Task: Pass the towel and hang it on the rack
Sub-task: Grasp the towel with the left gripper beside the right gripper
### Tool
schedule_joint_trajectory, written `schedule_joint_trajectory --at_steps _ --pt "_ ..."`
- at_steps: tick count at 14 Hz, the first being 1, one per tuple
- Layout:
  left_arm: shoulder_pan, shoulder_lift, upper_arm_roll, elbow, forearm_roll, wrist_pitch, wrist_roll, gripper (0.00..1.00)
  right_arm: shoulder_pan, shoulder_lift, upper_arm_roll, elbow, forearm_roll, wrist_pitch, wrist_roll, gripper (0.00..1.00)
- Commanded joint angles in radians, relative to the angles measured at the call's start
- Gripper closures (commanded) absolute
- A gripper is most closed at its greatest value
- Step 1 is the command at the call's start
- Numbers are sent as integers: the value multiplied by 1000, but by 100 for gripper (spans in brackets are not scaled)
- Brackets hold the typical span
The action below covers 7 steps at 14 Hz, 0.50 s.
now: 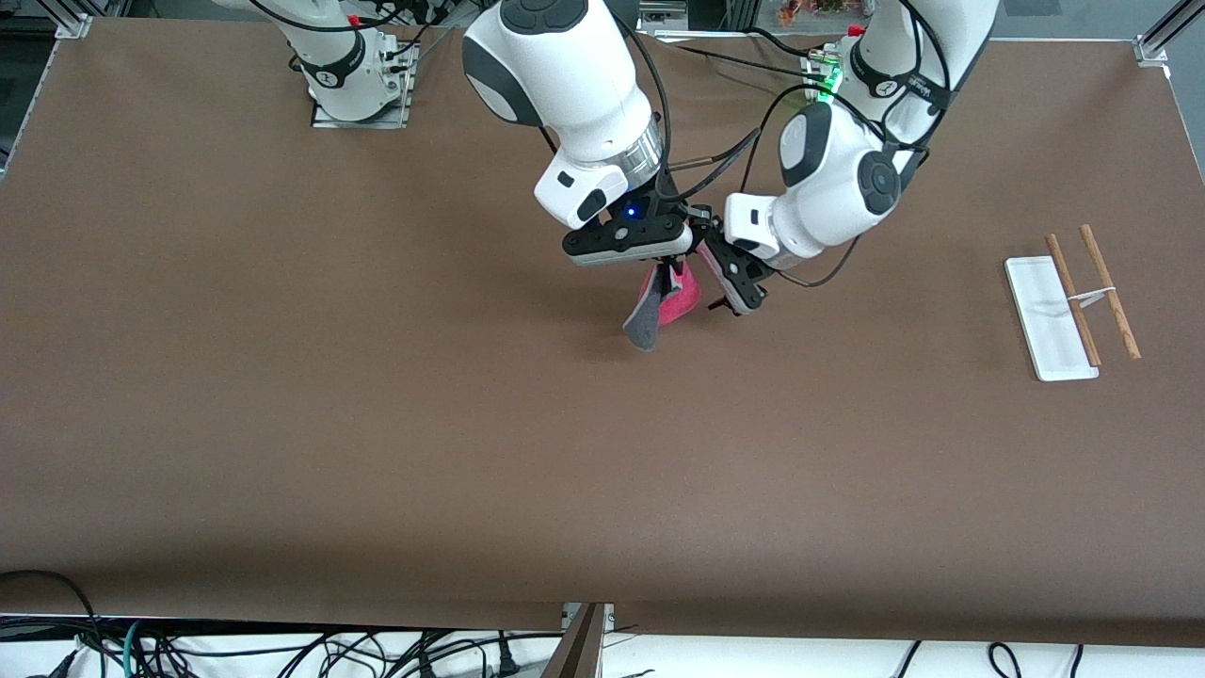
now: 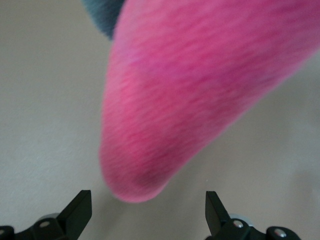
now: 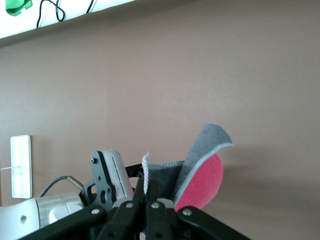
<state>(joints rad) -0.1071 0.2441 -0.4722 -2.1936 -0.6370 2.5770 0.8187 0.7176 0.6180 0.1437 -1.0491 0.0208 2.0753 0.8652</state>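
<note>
I should next grab the towel by its hanging pink corner [image 1: 681, 305] with my left gripper, to pass it over to the rack [image 1: 1047, 320].
My right gripper [image 1: 669, 271] is shut on the top edge of the towel [image 1: 676, 298], which hangs pink-red with its grey underside folded outward above the middle of the table. In the right wrist view the fingers [image 3: 151, 187] pinch the towel's grey edge [image 3: 200, 170]. My left gripper [image 1: 732, 294] is open right beside the towel, not holding it. In the left wrist view the pink towel [image 2: 200, 90] fills the space just ahead of the open gripper [image 2: 148, 207]. The rack [image 1: 1047, 320], a white base with two wooden rods [image 1: 1111, 292], stands toward the left arm's end of the table.
The brown table [image 1: 377, 424] stretches wide under both arms. The rack's white base also shows in the right wrist view [image 3: 21, 165]. The left gripper's body [image 3: 107, 177] sits close beside my right fingers. Cables lie past the table's near edge.
</note>
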Motion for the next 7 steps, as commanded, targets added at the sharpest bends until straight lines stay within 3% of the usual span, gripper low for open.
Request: schedule_joint_trajectory --at_steps 1,6,7 --pt "3 -23 0 3 -44 11 34 0 6 -7 -4 7 8 -6 11 100" --pt "3 -9 0 40 -44 11 43 0 5 -7 -4 7 8 -7 9 100" --pt "1 -8 0 41 -44 11 43 5 3 -9 -4 7 8 -9 8 100"
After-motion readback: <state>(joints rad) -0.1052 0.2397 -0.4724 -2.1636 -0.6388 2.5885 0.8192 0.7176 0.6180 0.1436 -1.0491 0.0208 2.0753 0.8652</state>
